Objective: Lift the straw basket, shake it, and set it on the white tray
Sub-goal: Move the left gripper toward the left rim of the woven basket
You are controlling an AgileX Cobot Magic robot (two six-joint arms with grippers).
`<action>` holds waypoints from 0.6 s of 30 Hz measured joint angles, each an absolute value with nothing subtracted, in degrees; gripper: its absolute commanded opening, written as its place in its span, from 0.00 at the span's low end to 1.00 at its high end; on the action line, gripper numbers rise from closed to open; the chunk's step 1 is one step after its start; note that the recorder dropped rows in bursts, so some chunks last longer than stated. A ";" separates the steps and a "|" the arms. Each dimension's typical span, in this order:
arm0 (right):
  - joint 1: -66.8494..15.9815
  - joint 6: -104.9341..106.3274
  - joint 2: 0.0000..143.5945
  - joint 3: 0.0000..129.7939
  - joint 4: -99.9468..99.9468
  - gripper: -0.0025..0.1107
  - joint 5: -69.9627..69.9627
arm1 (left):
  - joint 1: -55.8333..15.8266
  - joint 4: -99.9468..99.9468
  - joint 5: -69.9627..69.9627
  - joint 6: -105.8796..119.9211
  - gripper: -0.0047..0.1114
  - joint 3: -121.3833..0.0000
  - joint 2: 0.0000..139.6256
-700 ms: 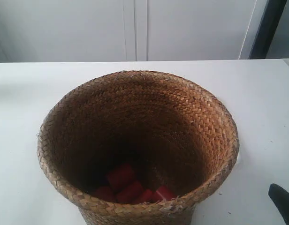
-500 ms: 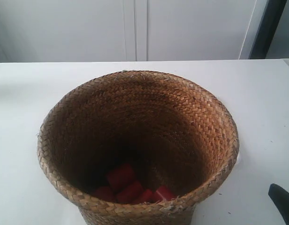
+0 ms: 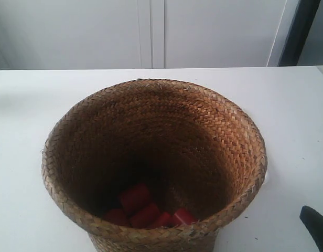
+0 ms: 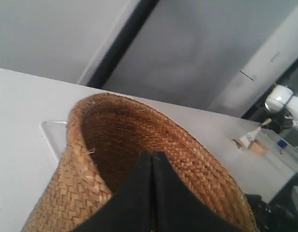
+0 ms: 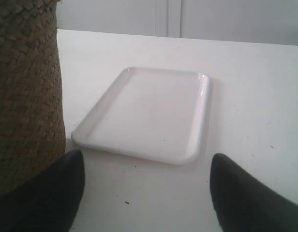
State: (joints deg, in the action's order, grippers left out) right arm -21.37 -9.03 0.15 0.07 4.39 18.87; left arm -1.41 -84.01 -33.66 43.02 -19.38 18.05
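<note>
My left gripper is to pick up the straw basket by its narrow woven rim (image 3: 49, 152) next. The basket's wide opening (image 3: 156, 147) is far wider than my fingers can reach across.
The straw basket (image 3: 151, 157) stands upright on the white table and fills the exterior view; several red pieces (image 3: 143, 210) lie in its bottom. The white tray (image 5: 149, 113) lies flat and bare on the table beside the basket (image 5: 23, 87), apart from it. My right gripper (image 5: 146, 168) is open, low over the table just short of the tray's near edge, with one finger (image 5: 42, 193) close to the basket's wall. My left gripper (image 4: 152, 162) is shut with nothing between its fingers, and it faces the basket's rim (image 4: 197, 159). A corner of the tray (image 4: 52, 135) shows past the basket.
A black finger (image 3: 316, 226) pokes in at the exterior view's lower right. White cabinet doors (image 3: 151, 31) stand behind the table's far edge. Beyond the table, the left wrist view shows a white device (image 4: 284, 101) and a small tan box (image 4: 258, 145).
A thin dark sliver has appeared at the exterior view's left edge. The basket and the black finger at the lower right have not moved.
</note>
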 measured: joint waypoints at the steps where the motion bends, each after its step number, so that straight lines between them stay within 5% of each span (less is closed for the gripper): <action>1: -21.37 -9.03 0.15 0.07 4.39 0.62 18.87 | -1.41 -84.98 -34.62 44.66 0.04 -19.76 20.01; 15: -21.37 -9.03 0.15 0.07 4.39 0.62 18.87 | -1.41 -71.38 -45.13 42.52 0.04 -29.05 42.38; 18: -21.37 -9.03 0.15 0.07 4.39 0.62 18.87 | -1.41 -68.41 -49.05 40.58 0.20 -30.52 44.74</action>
State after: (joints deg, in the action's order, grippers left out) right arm -21.37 -9.03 0.15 0.07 4.39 18.87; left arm -1.41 -68.41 -49.05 40.58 -30.52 44.74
